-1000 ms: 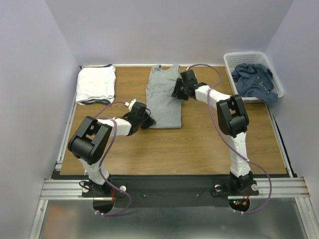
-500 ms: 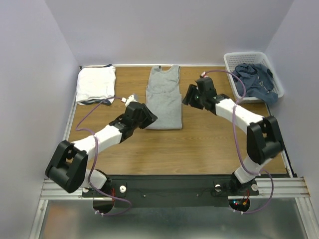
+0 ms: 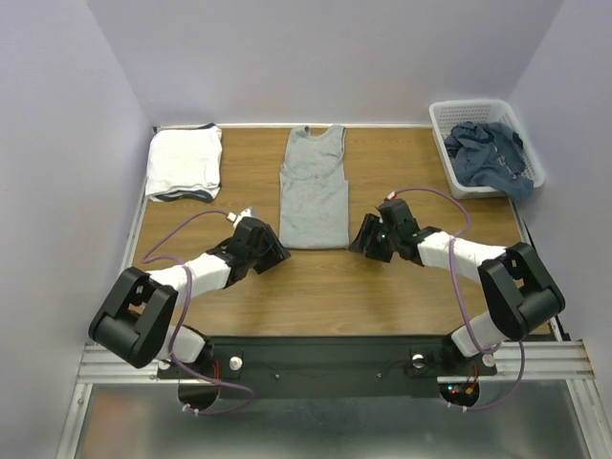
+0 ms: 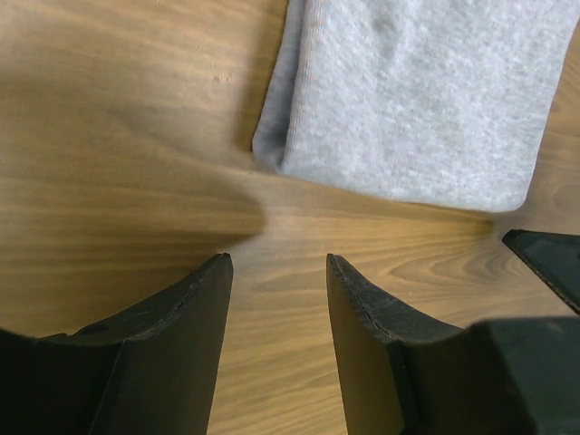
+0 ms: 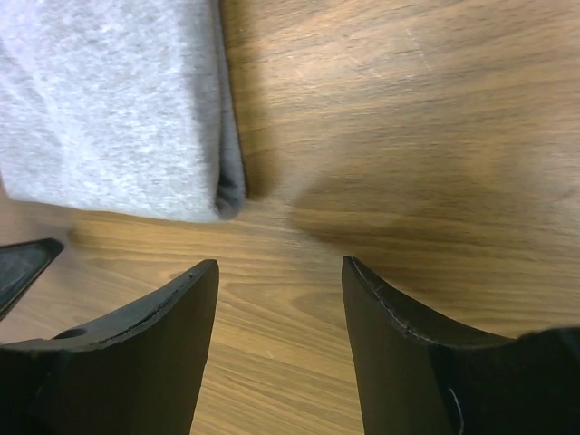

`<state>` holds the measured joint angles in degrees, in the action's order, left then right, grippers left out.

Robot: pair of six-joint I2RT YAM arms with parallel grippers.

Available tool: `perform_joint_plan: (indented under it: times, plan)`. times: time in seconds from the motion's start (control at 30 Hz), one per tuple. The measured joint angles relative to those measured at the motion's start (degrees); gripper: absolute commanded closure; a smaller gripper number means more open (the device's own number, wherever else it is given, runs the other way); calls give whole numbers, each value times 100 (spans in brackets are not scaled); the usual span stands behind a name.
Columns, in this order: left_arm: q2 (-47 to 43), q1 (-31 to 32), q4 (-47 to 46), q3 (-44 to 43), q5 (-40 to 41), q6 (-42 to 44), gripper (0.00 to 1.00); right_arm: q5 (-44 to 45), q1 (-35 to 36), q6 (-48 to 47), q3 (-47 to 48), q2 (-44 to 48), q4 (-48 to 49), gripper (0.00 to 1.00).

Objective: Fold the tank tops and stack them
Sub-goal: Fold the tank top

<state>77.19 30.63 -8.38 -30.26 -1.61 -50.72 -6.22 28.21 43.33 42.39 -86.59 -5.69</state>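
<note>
My left gripper grips the grey tank top's near hem at the corner beside that gripper next, to fold the hem over toward the straps.
A heather grey tank top lies flat in a narrow lengthwise fold at the table's middle, straps at the far end. Its near hem shows in the left wrist view and the right wrist view. My left gripper is open and empty just near-left of the hem's left corner. My right gripper is open and empty just near-right of the hem's right corner. A folded white tank top stack lies at the far left. A dusty blue top sits crumpled in the basket.
A white plastic lattice basket stands at the far right corner. The wooden table is bounded by grey walls on three sides. The other gripper's black fingertip shows at the edge of each wrist view.
Both grippers have drawn back toward the near side, from beside the grey top's sides to just off its hem corners. The grey top lies unmoved.
</note>
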Motion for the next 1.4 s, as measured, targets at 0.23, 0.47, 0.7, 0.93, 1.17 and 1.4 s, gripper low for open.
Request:
perform_joint_plan:
  times: [0.23,0.47,0.7,0.93,1.17,1.4]
  plan:
    - [76,-420,-634,39,-415,184,44,-192,0,345,-225,-7,522,36]
    - [232,-754,-1165,186,-684,236,48,-264,0,802,-446,-109,1123,39]
    - [632,-863,-1569,264,-817,184,50,-328,0,1305,-492,-474,1829,45]
    - [901,-874,-1971,245,-929,155,51,-291,0,1558,-584,-614,2197,49]
    - [1158,-901,-2321,210,-1080,127,56,-188,0,1620,-640,-623,2284,54]
    - [1307,-901,-2481,205,-1147,98,67,-111,0,1563,-614,-721,2367,67]
